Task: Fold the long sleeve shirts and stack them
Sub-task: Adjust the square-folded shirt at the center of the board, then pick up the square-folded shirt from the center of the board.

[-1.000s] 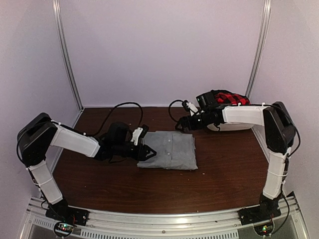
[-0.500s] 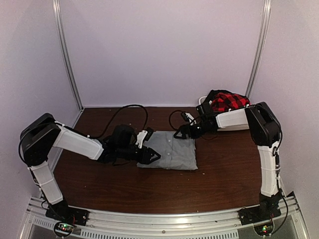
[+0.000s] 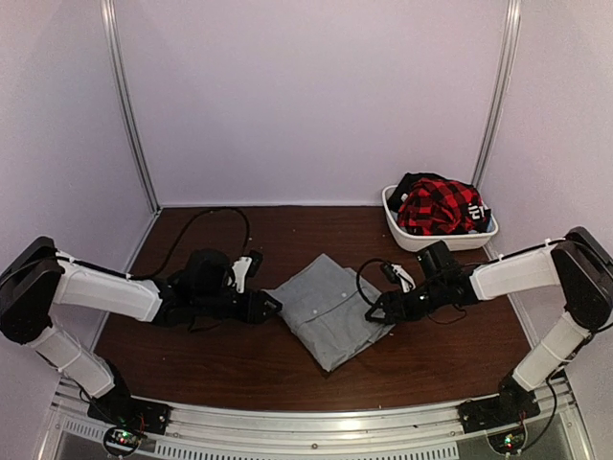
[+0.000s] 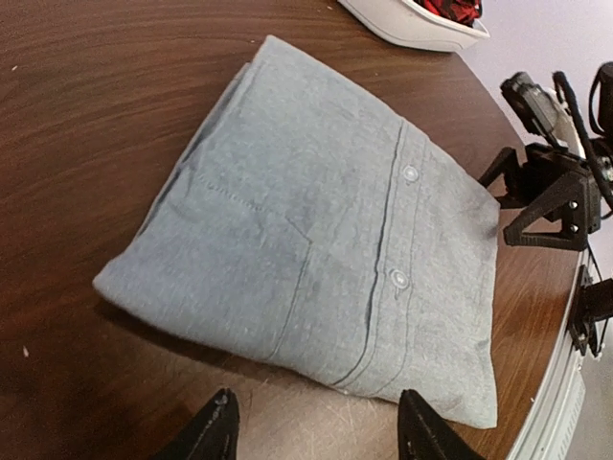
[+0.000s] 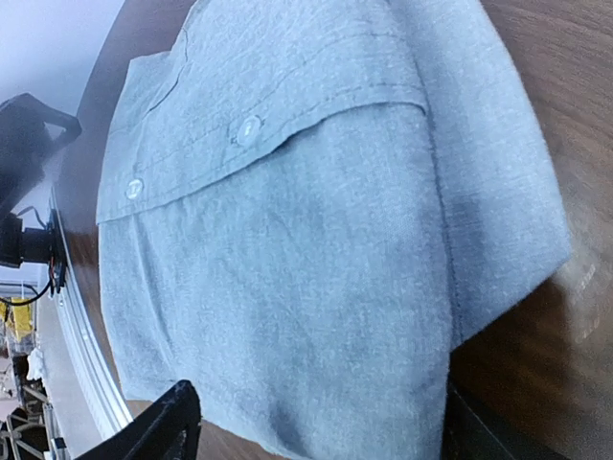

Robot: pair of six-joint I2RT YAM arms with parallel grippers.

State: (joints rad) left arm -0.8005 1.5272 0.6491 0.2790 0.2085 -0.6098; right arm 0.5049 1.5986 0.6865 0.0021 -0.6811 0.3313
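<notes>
The right gripper should next take the edge of the folded long sleeve shirt between its fingers, so that it can turn the packet over for stacking.
One long sleeve shirt [image 3: 330, 311], light grey and folded into a flat packet, lies turned like a diamond mid-table. Its button placket and pocket seam show in the left wrist view on the shirt [image 4: 316, 220]. My left gripper [image 3: 269, 306] hovers above the table at the packet's left corner, open, its fingertips [image 4: 218, 429] just short of the cloth edge with bare wood between them. My right gripper [image 3: 375, 312] is low at the packet's right side, open wide. The shirt's [image 5: 287, 240] near edge lies between its fingers [image 5: 163, 426], which do not pinch it.
A white basket [image 3: 407, 233] at the back right holds a heap of clothes, with a red-and-black plaid shirt [image 3: 436, 206] on top. Black cables loop above the brown table [image 3: 192, 355] from both arms. The metal rail [image 3: 316, 431] runs along the near edge.
The grey shirt has turned from square-on to a diamond and slid slightly nearer. The right arm swung from beside the basket down to the shirt's right side. The left gripper drew back left.
</notes>
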